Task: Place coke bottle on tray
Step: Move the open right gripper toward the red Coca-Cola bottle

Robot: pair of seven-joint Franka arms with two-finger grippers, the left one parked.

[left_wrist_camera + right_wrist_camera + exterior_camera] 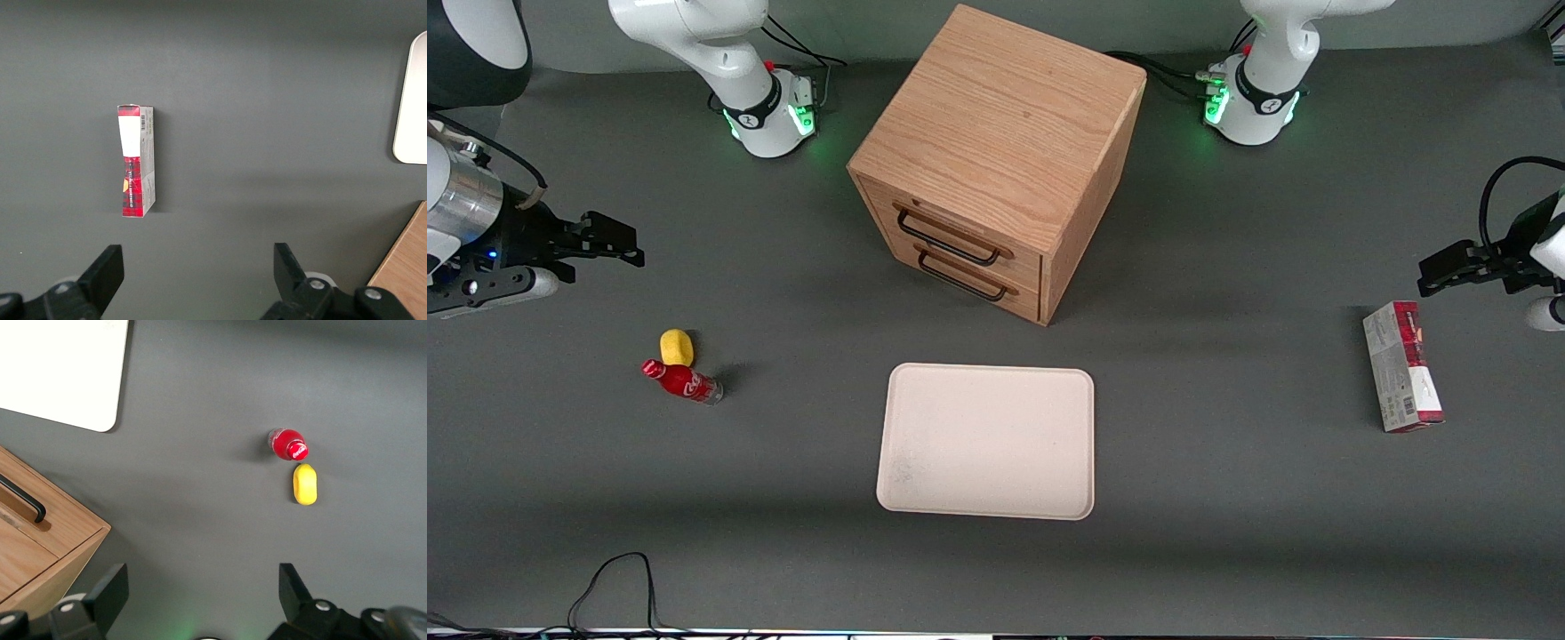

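I need to grab the coke bottle by its red cap [653, 369] with my gripper next, so that I can set the bottle onto the tray [987, 440].
The coke bottle [681, 381] [287, 445], small and red with a red cap and white script, stands upright on the grey table toward the working arm's end. The cream-white tray [987, 440] [60, 370] rests flat near the table's middle, nearer the front camera than the wooden drawer cabinet. My gripper [609, 246] [200, 587] hangs open above the table, farther from the front camera than the bottle, with nothing between its fingers.
A small yellow rounded object [677, 347] [305, 483] sits close to the bottle. The wooden drawer cabinet [996, 160] [40, 533] has two shut drawers with black handles. A red-and-grey carton [1402, 366] [137, 160] lies toward the parked arm's end.
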